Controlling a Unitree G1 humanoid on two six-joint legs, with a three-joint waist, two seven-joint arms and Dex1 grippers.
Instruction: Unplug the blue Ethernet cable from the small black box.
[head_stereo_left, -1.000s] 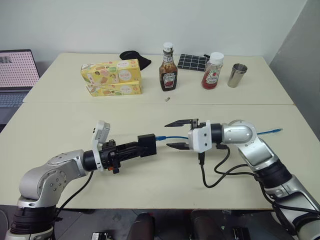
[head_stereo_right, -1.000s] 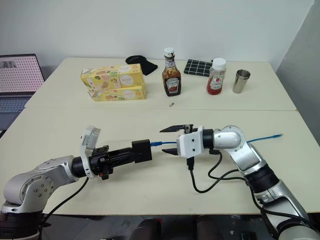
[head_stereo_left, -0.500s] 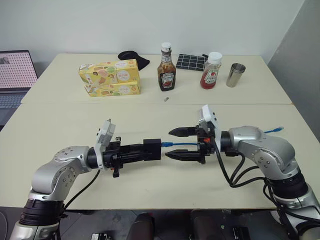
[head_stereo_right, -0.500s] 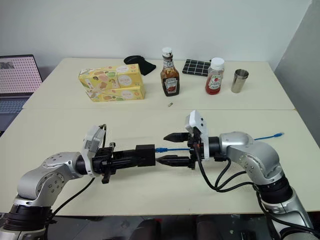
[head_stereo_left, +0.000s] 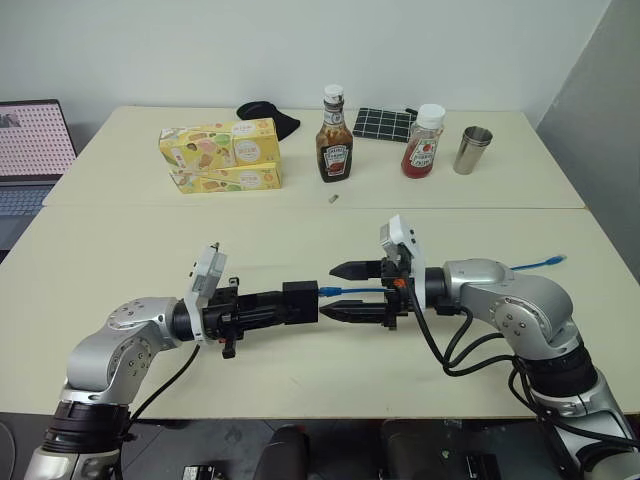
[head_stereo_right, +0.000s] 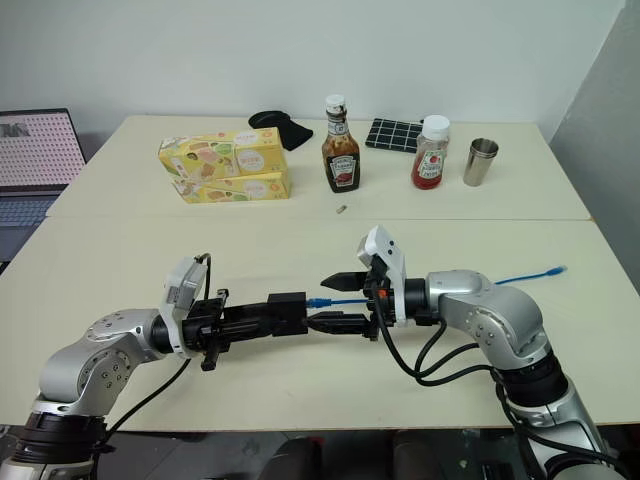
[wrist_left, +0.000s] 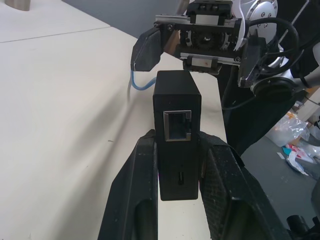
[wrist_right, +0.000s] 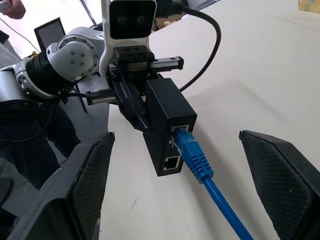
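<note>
The clear tip of the cable sits deep in the box's port. My right gripper will grab the cable by its ribbed blue boot (head_stereo_left: 332, 291), which sticks out.
My left gripper (head_stereo_left: 290, 303) is shut on the small black box (head_stereo_left: 300, 299), holding it level above the table and pointing right. In the left wrist view the box (wrist_left: 177, 100) sits clamped between both fingers (wrist_left: 137, 200), an empty port facing the camera. The blue Ethernet cable (head_stereo_left: 362, 289) is plugged into the box's far face; its plug (wrist_right: 192, 152) sits in the upper of two ports. My right gripper (head_stereo_left: 346, 291) faces the box, open, one finger behind the cable and one in front, touching neither. The cable's free end (head_stereo_left: 540, 262) lies on the table behind my right arm.
At the back of the table stand two stacked yellow boxes (head_stereo_left: 220, 155), a brown sauce bottle (head_stereo_left: 335, 135), a red sauce bottle (head_stereo_left: 423, 142), a metal cup (head_stereo_left: 472, 150), a grid panel (head_stereo_left: 385, 124) and a black cloth (head_stereo_left: 270, 115). A laptop (head_stereo_left: 35, 150) sits far left. Black robot cables (head_stereo_left: 470, 350) loop under my right wrist.
My right wrist has rolled, bringing its camera housing on top, and its fingers have opened wider and moved in around the cable close to the box. The left gripper has kept the box in place.
</note>
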